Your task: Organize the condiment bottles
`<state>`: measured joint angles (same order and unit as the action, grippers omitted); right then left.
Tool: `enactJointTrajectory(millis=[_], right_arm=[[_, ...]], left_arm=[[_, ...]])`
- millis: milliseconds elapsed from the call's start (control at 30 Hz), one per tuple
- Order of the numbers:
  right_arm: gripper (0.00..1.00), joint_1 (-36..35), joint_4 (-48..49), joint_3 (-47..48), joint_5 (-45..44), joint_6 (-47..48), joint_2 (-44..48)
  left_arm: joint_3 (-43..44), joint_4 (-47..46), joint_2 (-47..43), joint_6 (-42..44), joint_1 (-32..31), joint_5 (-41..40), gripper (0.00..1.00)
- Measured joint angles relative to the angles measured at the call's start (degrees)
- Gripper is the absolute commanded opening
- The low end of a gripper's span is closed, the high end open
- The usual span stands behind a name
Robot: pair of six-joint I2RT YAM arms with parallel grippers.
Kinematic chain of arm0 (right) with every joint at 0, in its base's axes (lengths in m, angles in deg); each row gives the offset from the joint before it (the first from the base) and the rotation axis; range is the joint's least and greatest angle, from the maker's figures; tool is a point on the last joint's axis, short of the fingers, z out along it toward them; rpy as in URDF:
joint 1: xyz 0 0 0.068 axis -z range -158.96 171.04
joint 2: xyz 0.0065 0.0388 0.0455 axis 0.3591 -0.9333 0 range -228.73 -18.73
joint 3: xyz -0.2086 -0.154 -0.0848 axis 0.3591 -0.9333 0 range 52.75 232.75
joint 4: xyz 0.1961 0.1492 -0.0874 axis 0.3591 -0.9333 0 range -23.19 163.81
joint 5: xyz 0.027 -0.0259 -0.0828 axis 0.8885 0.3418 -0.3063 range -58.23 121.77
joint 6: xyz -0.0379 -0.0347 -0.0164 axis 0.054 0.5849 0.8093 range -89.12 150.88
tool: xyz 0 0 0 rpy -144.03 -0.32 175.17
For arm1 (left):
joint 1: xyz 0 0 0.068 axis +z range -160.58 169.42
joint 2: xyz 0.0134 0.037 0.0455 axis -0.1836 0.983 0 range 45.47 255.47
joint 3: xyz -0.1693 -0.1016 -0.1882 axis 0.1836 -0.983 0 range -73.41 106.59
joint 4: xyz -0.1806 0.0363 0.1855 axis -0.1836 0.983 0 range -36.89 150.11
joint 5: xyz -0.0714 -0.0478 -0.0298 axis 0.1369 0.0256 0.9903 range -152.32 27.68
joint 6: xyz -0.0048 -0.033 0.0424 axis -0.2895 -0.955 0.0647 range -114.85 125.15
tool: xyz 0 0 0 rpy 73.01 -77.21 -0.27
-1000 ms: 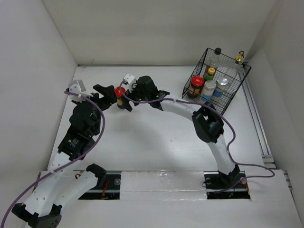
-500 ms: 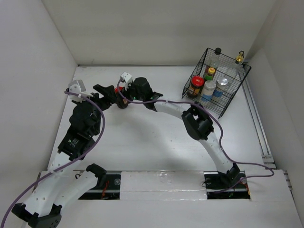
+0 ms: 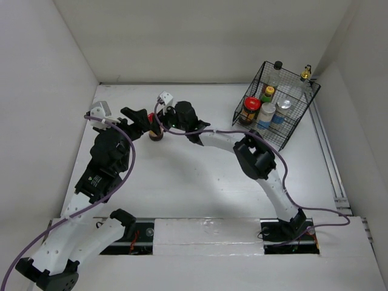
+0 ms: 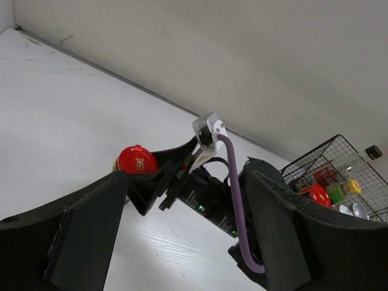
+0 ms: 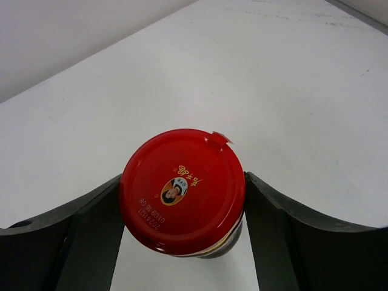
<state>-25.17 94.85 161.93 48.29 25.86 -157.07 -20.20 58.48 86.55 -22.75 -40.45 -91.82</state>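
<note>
My right gripper would raise the red-lidded dark jar (image 3: 251, 104) off the white table if I lifted now, because its fingers are shut on both sides of the jar's lid (image 3: 153, 119).
A red-lidded dark jar (image 5: 182, 191) stands upright on the white table at the far left, partly hidden in the top view (image 3: 156, 135). My right gripper (image 5: 182, 203) is shut on it, its fingers pressing both sides of the lid. The left wrist view shows the jar (image 4: 136, 159) behind the right gripper's fingers. My left gripper (image 3: 137, 121) is open and empty, just left of the jar. The other condiment bottles sit in the black wire basket (image 3: 290, 130): a red-lidded jar (image 3: 251, 104), a yellow-capped bottle (image 3: 267, 91), a black-capped bottle (image 3: 277, 65), a gold-capped bottle (image 3: 306, 73) and silver-lidded shakers (image 3: 283, 104).
White walls close in the table on the left, back and right. The basket (image 4: 339, 160) stands tilted in the far right corner. The right arm (image 3: 254, 157) stretches across the middle of the table, with a purple cable (image 3: 285, 176) along it.
My right gripper has moved left onto the red-lidded jar, and its fingers now hold the lid. My left gripper has shifted only slightly.
</note>
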Motion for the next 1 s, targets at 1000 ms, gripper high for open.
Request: enactJointTrajectory(millis=[1000], right_arm=[[0.49,28.3,-22.3,-50.9,-27.9,-3.4,87.2]], left_arm=[[0.0,0.0,0.4,0.0,0.0,6.5,0.75]])
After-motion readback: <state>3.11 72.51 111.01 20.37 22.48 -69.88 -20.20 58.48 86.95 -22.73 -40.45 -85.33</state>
